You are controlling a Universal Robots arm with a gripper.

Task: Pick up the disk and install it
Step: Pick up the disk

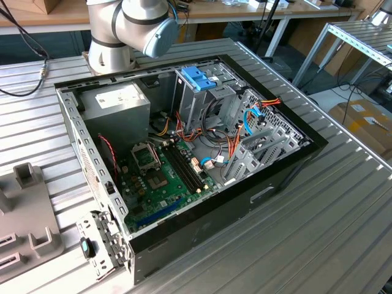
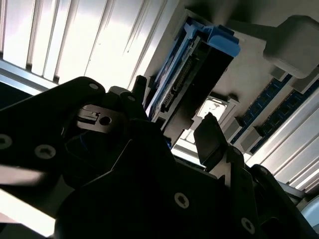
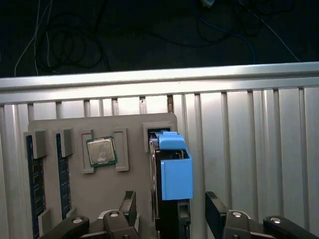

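I can close, because my open fingers are on either side of the disk below its light blue carrier bar (image 3: 177, 179). Closing now would catch the disk.
The disk (image 3: 175, 172) stands on edge in a slot of a grey holder tray (image 3: 129, 124), its light blue carrier rail facing the camera in the first wrist view. My gripper (image 3: 172, 211) is open and straddles the disk, one black finger (image 3: 128, 203) on each side with a gap to the carrier. In the second wrist view the disk (image 2: 197, 59) shows edge-on beyond the gripper (image 2: 174, 117), whose fingertips (image 2: 209, 137) stand apart and hold nothing.
The tray also carries a processor chip (image 3: 101, 151) and memory sticks (image 3: 35, 174). In the exterior view an open computer case (image 1: 288, 168) lies on the ribbed metal table, with a blue bracket (image 1: 199, 78) atop its drive cage and the arm's base (image 1: 113, 43) behind it.
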